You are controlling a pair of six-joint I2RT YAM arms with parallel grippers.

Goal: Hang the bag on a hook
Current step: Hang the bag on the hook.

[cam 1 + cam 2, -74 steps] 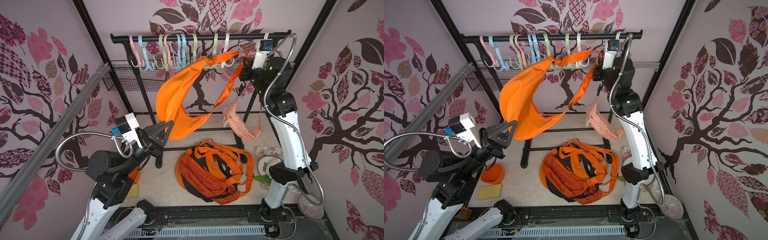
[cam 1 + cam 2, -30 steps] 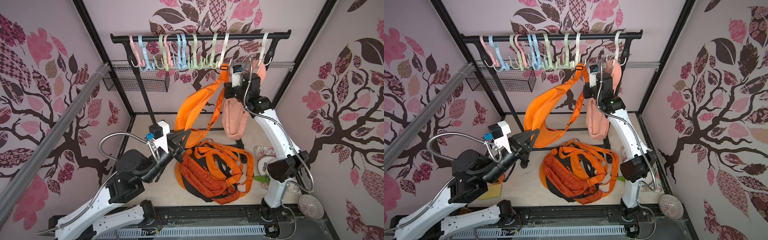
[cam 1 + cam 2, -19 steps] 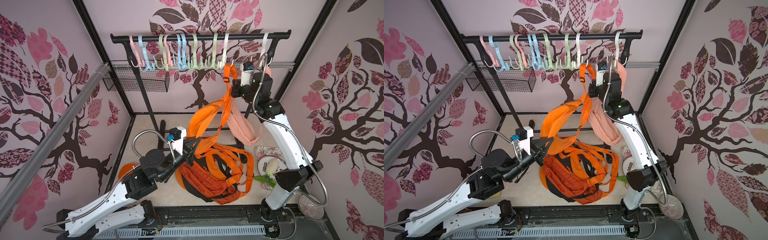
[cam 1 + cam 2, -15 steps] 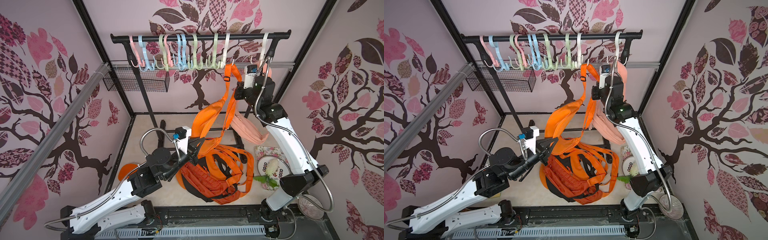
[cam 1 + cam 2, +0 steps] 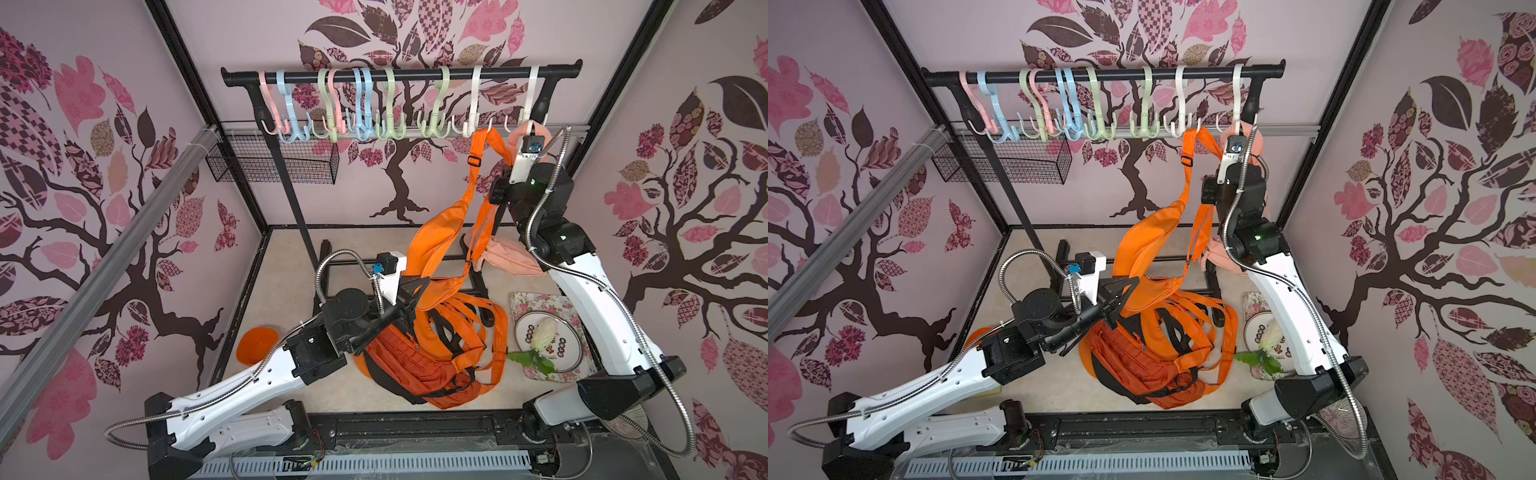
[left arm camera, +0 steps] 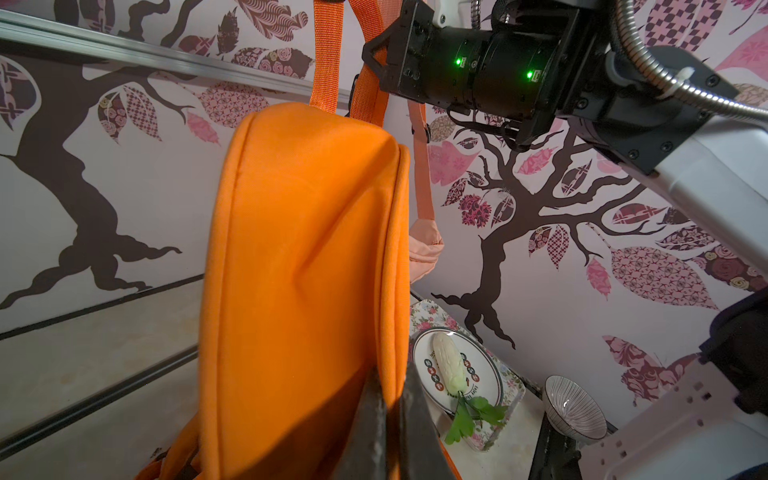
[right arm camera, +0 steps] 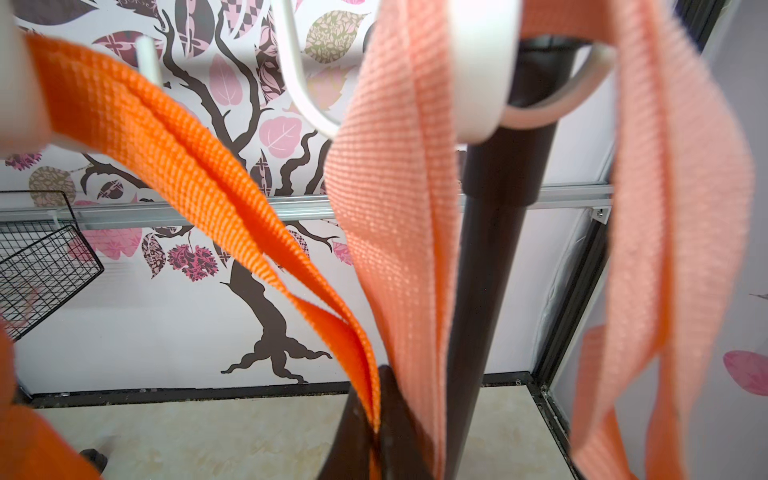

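Observation:
The orange bag's strap loops over the white hook's peg, so it is time to open my left gripper now, and the bag would remain hanging.
The orange bag hangs slack under the rack, and its strap loops over a prong of a white hook. My left gripper is low, shut on the bag's bottom edge. High beside the hooks, my right gripper is shut on the orange strap, which runs up over the white hook.
A peach bag hangs by its strap from the rightmost white hook, against my right arm. An orange backpack lies on the floor. A plate on a floral tray, a wire basket and several pastel hooks are nearby.
My left gripper has come down and to the right with the bag's bottom, so the bag now hangs lower. My right gripper has pulled the strap to the right, and the white hook with it.

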